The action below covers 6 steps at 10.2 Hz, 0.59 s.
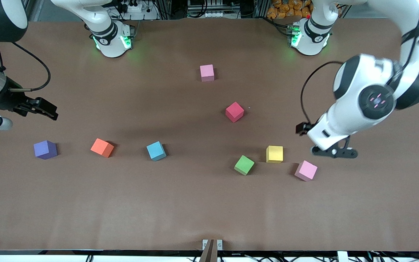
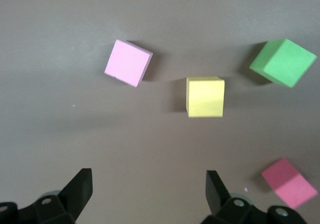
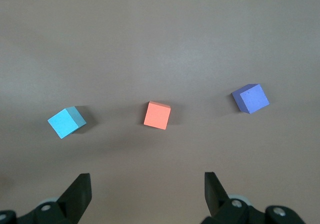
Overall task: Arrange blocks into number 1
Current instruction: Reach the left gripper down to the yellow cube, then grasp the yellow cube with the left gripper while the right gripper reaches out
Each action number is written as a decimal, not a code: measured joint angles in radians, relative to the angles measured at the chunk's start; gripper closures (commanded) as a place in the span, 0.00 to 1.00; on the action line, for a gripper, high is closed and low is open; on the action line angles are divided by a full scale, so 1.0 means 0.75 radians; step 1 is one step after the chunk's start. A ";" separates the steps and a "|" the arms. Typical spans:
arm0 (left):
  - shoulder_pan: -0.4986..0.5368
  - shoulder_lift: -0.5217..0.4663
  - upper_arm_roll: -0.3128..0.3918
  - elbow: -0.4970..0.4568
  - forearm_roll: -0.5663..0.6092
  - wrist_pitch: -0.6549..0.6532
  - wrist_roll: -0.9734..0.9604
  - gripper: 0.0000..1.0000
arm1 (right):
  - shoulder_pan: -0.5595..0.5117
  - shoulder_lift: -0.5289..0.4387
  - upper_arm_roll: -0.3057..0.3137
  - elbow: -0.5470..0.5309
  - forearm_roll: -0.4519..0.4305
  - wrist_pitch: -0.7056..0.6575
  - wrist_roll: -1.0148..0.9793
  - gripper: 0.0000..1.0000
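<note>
Two opposite sides of the yellow cube [image 1: 274, 154] need to be grabbed next by my left gripper to build the number 1.
One pink cube [image 1: 207, 72] lies closest to the arms' bases, and the crimson cube [image 1: 234, 111] sits nearer the camera than it. Toward the left arm's end are the yellow cube [image 1: 274, 154] and a second pink cube [image 1: 306, 170]. The sky-blue cube [image 1: 156, 151] and orange cube [image 1: 102, 147] lie toward the right arm's end. My left gripper [image 1: 335, 153] hangs open and empty over bare table beside the second pink cube [image 2: 128, 63] and the yellow cube [image 2: 205, 97]. My right gripper [image 1: 46, 109] is open and empty, over the table's end by the orange cube [image 3: 157, 115] and sky-blue cube [image 3: 66, 121].
A green cube [image 1: 244, 165] lies beside the yellow one, a little nearer the camera. A purple cube [image 1: 45, 149] sits at the right arm's end of the row with the orange and sky-blue cubes. The brown table [image 1: 195, 207] is bare along its front.
</note>
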 measured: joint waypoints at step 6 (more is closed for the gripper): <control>-0.047 0.213 -0.013 -0.186 -0.028 0.509 -0.162 0.00 | 0.045 0.061 0.002 -0.007 0.000 0.010 0.000 0.00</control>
